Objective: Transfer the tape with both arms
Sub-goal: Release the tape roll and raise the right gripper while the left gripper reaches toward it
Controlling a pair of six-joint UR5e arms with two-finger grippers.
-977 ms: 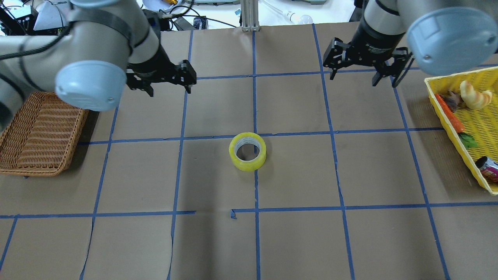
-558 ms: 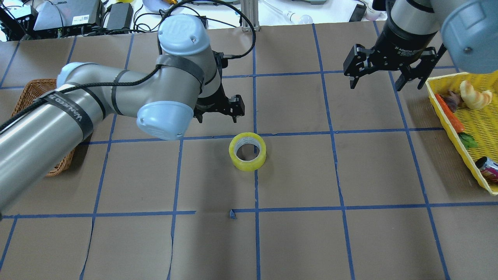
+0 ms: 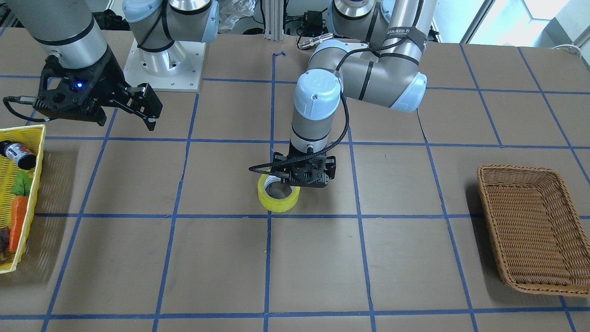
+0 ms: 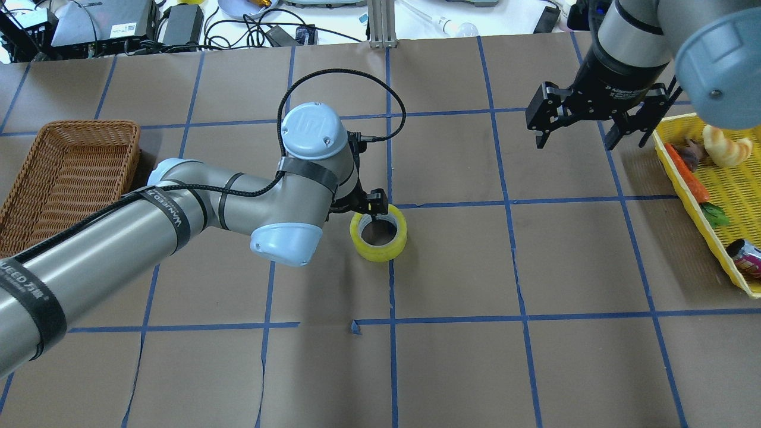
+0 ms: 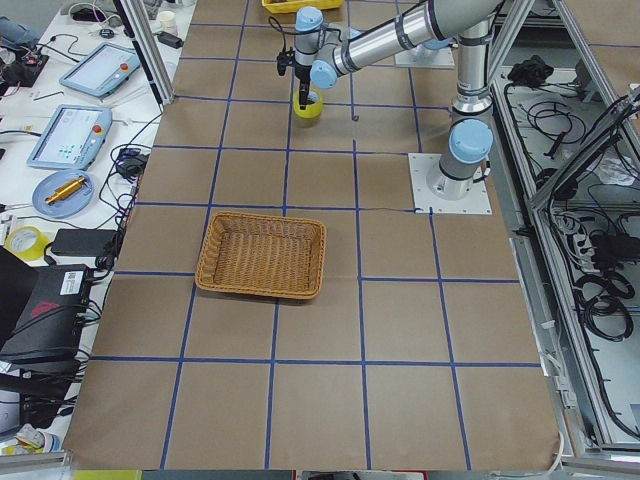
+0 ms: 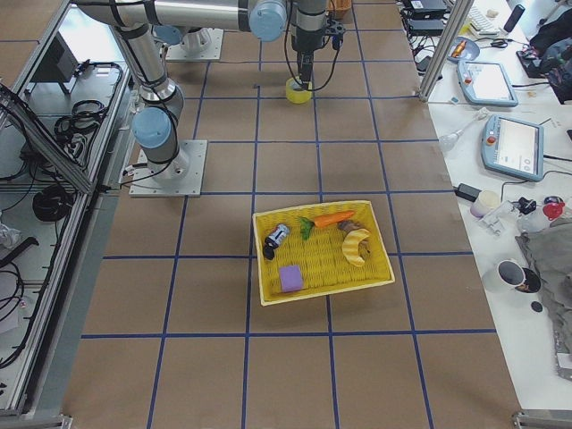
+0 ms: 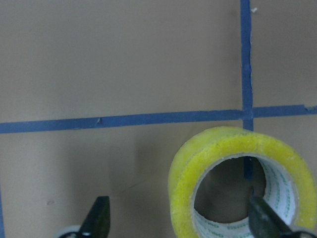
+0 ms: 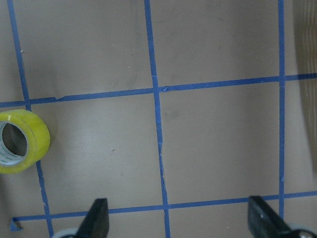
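Observation:
I should grab the yellow tape roll by its ring side (image 7: pixel 183 183) with my left gripper next. Then I can transfer the tape into the brown wicker basket.
The yellow tape roll (image 4: pixel 379 236) lies flat at the table's middle on a blue grid crossing; it also shows in the front view (image 3: pixel 278 197). My left gripper (image 3: pixel 295 181) is open and down at the roll. In the left wrist view the gripper (image 7: pixel 181 219) straddles the roll's wall (image 7: pixel 218 151): one fingertip (image 7: pixel 263 220) is inside the hole, the other (image 7: pixel 97 220) is outside. My right gripper (image 4: pixel 585 134) is open and empty, raised above the far right of the table. Its wrist view shows the tape (image 8: pixel 29 136) at the left edge.
A brown wicker basket (image 4: pixel 65 172) stands on the left side. A yellow basket (image 4: pixel 695 114) with a carrot, a croissant, a can and other items stands at the right edge. Blue tape lines grid the brown paper.
My left arm has swung in from the far left and come down onto the tape roll. My right gripper has shifted a little to the right and stays open.

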